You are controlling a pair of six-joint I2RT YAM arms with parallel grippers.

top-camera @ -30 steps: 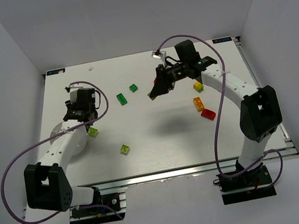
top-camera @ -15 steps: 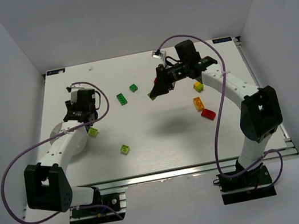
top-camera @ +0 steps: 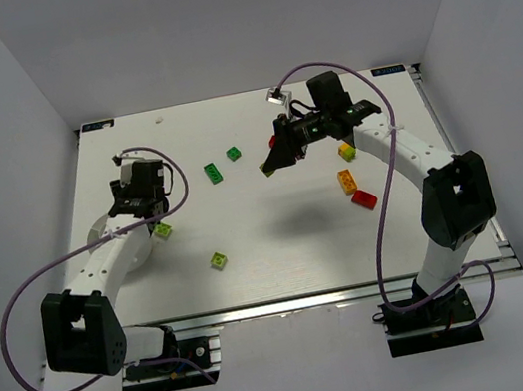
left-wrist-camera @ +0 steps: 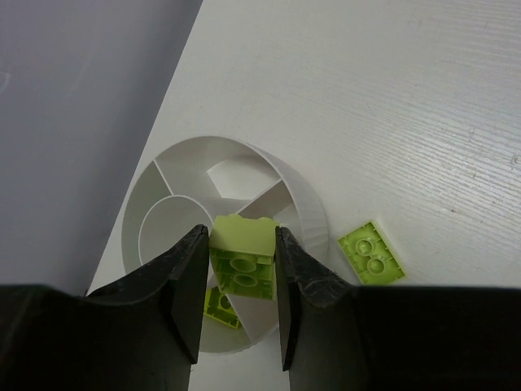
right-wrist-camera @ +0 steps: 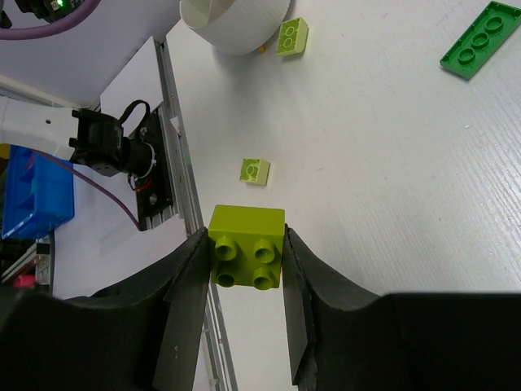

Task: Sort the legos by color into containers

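Observation:
The left gripper is ready to open, because its lime green lego hangs inside the outer rim of the white container (left-wrist-camera: 301,204) and would end up in a section of the container.
My left gripper (left-wrist-camera: 240,236) is shut on a lime green lego (left-wrist-camera: 242,261) and hangs over the round white divided container (left-wrist-camera: 301,204). Another lime lego (left-wrist-camera: 221,305) lies in a compartment below it, and one more (left-wrist-camera: 371,252) lies on the table just right of the dish. My right gripper (right-wrist-camera: 244,236) is shut on a lime green lego (right-wrist-camera: 247,257) with its studs facing the camera. It is held above the table's middle, where the top view shows the right gripper (top-camera: 270,166). The left gripper (top-camera: 134,210) is at the table's left.
Loose on the table are a dark green plate (top-camera: 214,172), a small dark green brick (top-camera: 233,154), a yellow brick (top-camera: 347,151), an orange brick (top-camera: 347,179), a red brick (top-camera: 365,200) and a lime brick (top-camera: 218,260). Grey walls enclose the table.
The left arm has shifted slightly to the left with its lime lego still held. The right arm has hardly moved.

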